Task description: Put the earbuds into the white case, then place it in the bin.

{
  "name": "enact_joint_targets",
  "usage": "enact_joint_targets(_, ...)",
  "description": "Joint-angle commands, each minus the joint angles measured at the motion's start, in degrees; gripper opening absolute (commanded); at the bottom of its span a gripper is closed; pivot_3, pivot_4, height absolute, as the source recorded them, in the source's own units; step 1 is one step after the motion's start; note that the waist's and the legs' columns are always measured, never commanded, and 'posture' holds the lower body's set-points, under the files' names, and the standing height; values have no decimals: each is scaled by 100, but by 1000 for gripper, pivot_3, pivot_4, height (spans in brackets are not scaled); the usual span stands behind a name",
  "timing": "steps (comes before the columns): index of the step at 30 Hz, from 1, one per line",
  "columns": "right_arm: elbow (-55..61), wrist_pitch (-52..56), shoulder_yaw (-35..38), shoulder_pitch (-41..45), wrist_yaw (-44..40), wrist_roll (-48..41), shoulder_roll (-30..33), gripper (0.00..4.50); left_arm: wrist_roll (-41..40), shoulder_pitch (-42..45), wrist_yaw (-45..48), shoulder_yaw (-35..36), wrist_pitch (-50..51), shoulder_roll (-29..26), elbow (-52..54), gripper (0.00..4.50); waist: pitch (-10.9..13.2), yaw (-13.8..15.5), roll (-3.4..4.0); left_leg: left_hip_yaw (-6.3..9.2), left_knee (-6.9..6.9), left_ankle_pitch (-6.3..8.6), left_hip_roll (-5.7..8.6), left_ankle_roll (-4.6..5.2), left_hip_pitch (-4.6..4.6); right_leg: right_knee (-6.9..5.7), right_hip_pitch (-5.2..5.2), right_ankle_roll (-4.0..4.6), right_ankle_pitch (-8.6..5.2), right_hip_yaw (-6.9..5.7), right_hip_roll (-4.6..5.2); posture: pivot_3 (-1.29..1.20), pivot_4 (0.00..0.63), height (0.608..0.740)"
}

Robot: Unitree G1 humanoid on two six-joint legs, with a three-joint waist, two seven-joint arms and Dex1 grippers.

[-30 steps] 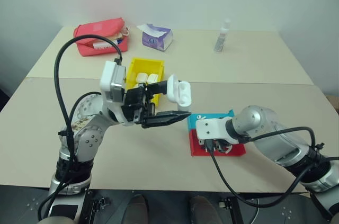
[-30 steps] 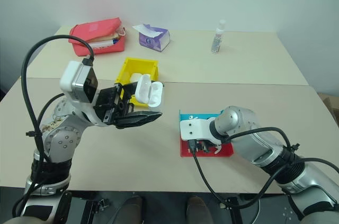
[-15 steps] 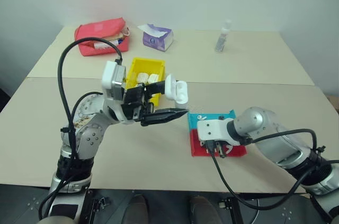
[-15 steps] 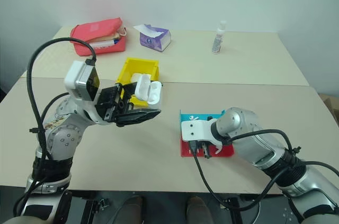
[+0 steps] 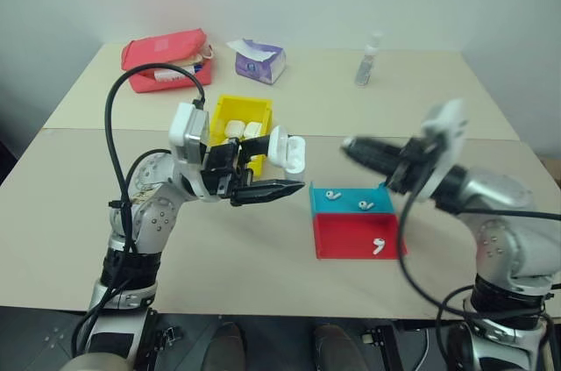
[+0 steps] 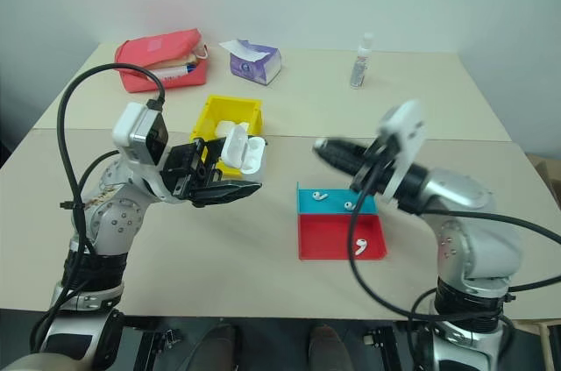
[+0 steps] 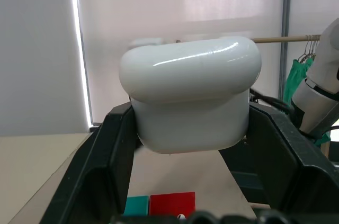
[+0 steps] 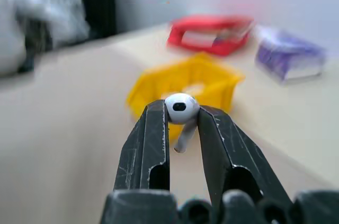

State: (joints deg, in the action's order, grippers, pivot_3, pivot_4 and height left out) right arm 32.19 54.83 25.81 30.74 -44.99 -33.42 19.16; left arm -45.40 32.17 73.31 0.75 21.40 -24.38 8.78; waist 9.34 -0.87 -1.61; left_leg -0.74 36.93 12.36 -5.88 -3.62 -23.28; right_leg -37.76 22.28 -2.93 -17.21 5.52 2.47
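My right gripper moves its earbud toward the case next before it releases it: the earbud still hangs well short of the open white case.
My left gripper [image 5: 277, 170] is shut on the white case [image 5: 287, 152], held above the table with its lid flipped open; in the left wrist view the case [image 7: 190, 91] sits between both fingers [image 7: 108, 160]. My right gripper [image 5: 348, 145] hangs raised to the right of the case, pointing toward it. In the right wrist view it is shut on one of the earbuds [image 8: 181, 108]. Two earbuds [image 5: 332, 195] lie in the teal tray [image 5: 349, 201] and one [image 5: 378, 246] in the red tray [image 5: 346, 237]. The yellow bin [image 5: 221, 118] stands behind the left gripper with white cases inside.
At the back of the table lie a red pouch [image 5: 166, 60], a purple tissue pack [image 5: 257, 60] and a small clear bottle [image 5: 369, 60]. The two trays sit one behind the other near the front, below my right gripper.
My right arm has lifted off the red tray and swung up with an earbud between its fingers, now pointing toward the case. The left gripper has barely moved with the case.
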Motion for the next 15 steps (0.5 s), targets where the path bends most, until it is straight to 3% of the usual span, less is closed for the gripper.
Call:
enact_joint_targets(1,373,137,310,207,529,-1026,-125,615,-18,150,132,21,-64,-22,-3,2859,-1,4,1,0,-4,0,0,0,2,0,0,0,0,-1,-1,0,150,740)
enact_joint_targets(5,669,48,-76,398,1023,-1648,-167,615,-5,272,132,21,56,-67,-6,2859,0,-4,2,0,-6,0,0,0,-4,2,3,1,-1,1,0,0,150,740)
enact_joint_targets(15,708,-543,-1156,115,838,-1933,244,615,-67,475,-75,38,348,-118,217,2859,0,-1,2,3,-5,0,0,1,-5,3,3,1,-1,-2,0,0,150,740)
